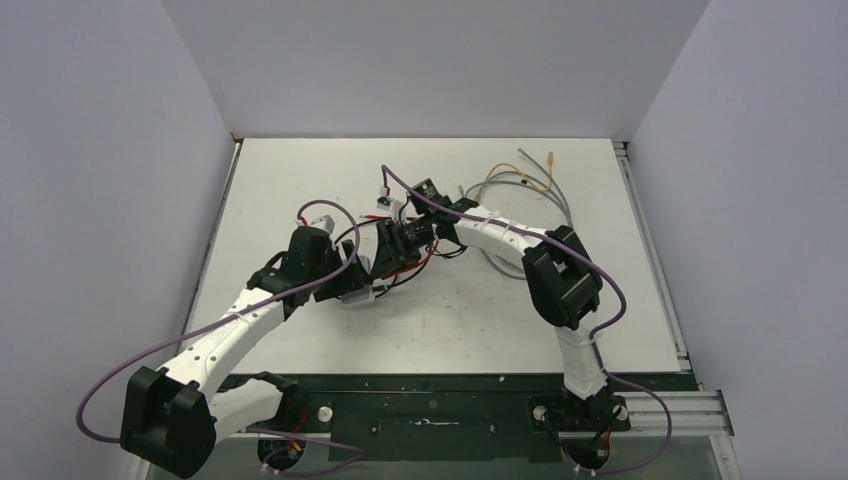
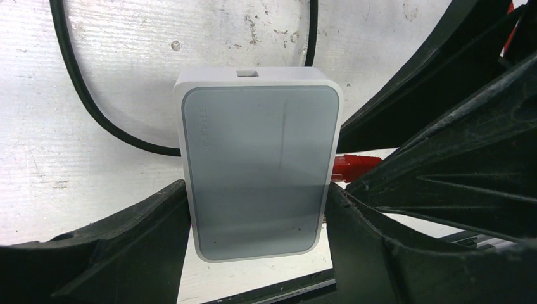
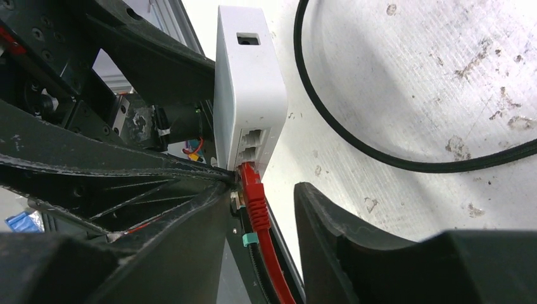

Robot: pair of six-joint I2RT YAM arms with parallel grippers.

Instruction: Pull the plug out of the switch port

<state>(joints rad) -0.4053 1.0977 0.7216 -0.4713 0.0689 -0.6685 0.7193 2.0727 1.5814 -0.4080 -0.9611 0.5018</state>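
I need to grab the red plug (image 1: 385, 276) (image 3: 253, 190) next with my right gripper, on both sides of its body close to the socket, to pull it from the switch port.
The switch (image 2: 259, 145), a pale grey-blue box with a white rim, sits between the fingers of my left gripper (image 2: 256, 202), which press on both its sides. In the right wrist view the switch (image 3: 248, 82) stands on edge with its sockets facing the camera. The red plug (image 3: 253, 190) has its tip in a socket above the lowest, and its red cable runs back between the fingers of my right gripper (image 3: 269, 190). Those fingers are apart, with a clear gap on the plug's right side. From above, both grippers (image 1: 365, 275) (image 1: 395, 245) meet mid-table.
A black cable (image 2: 82, 95) loops on the white table behind the switch; it also shows in the right wrist view (image 3: 354, 142). Grey and orange cables (image 1: 530, 180) lie at the back right. A metal rail (image 1: 650, 260) runs along the table's right edge.
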